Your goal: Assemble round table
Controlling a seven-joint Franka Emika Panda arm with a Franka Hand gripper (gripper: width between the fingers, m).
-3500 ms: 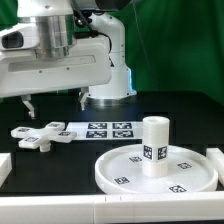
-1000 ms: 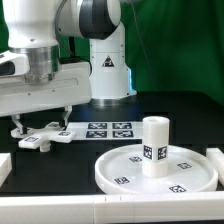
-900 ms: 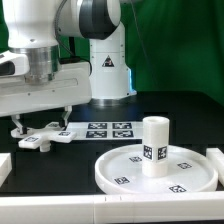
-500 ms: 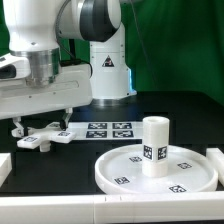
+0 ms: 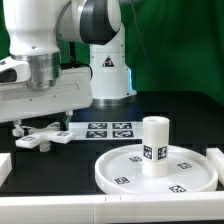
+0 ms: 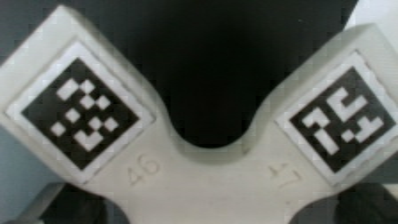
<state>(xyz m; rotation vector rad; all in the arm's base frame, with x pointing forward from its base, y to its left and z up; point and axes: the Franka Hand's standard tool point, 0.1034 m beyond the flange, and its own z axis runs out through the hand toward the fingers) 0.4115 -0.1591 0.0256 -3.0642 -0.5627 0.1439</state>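
Observation:
My fingers are beside the centre of the cross-shaped foot (image 6: 199, 185), ready to close.
The cross-shaped foot (image 5: 40, 136) lies flat on the black table at the exterior view's left. My gripper (image 5: 42, 127) is down over it and open, with one finger on each side of the foot; I cannot tell if they touch it. In the wrist view the foot (image 6: 199, 185) fills the picture from very close, two tagged arms spreading from its centre. The round disc (image 5: 120, 170) lies at the front right. The short cylindrical leg (image 5: 154, 146) stands upright on its hub.
The marker board (image 5: 108, 130) lies flat just to the exterior view's right of the foot. Plain white bars lie at the front left (image 5: 4, 168), along the front edge (image 5: 100, 206) and at the right (image 5: 214, 158). The robot base (image 5: 108, 80) stands behind.
The gripper has moved left and down from above the table onto the foot. Over the last second it sank only slightly. The foot, disc and leg have not moved.

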